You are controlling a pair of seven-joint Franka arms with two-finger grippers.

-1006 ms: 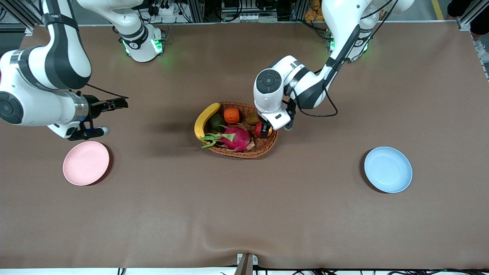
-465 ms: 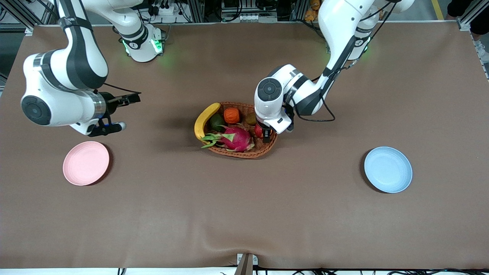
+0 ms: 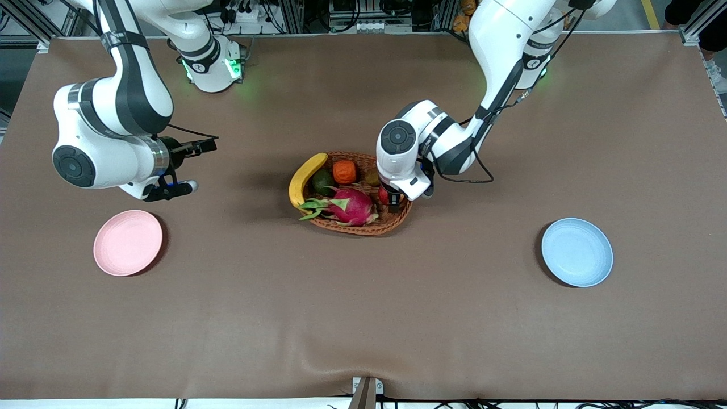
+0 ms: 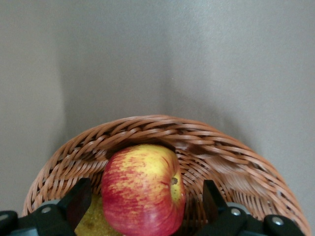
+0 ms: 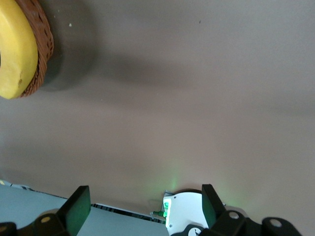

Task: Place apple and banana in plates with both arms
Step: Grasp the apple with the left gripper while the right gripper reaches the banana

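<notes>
My left gripper would hold the apple [image 4: 142,194] if I closed it now. Its fingers are on both sides of the apple inside the wicker basket [image 4: 241,177] in the left wrist view, so I will close.
The red and yellow apple [image 4: 142,194] lies in the wicker basket [image 3: 392,222], at its end toward the left arm, mostly hidden in the front view [image 3: 384,195]. My left gripper [image 3: 393,200] is down in the basket, open, with a finger on each side of the apple [image 4: 146,196]; a gap shows at both sides. The yellow banana [image 3: 304,179] lies along the basket's rim toward the right arm, and its end shows in the right wrist view [image 5: 17,54]. My right gripper [image 3: 201,146] is open and empty over bare table between the pink plate [image 3: 128,242] and the basket. The blue plate [image 3: 577,252] is empty.
The basket also holds a pink dragon fruit [image 3: 352,205], an orange ribbed fruit [image 3: 344,171], a dark green fruit [image 3: 322,180] and a yellowish-green fruit [image 3: 372,178]. The brown table cover [image 3: 363,318] lies open nearer the front camera.
My right arm has swung from over the pink plate's end toward the basket. My left gripper has sunk lower around the apple.
</notes>
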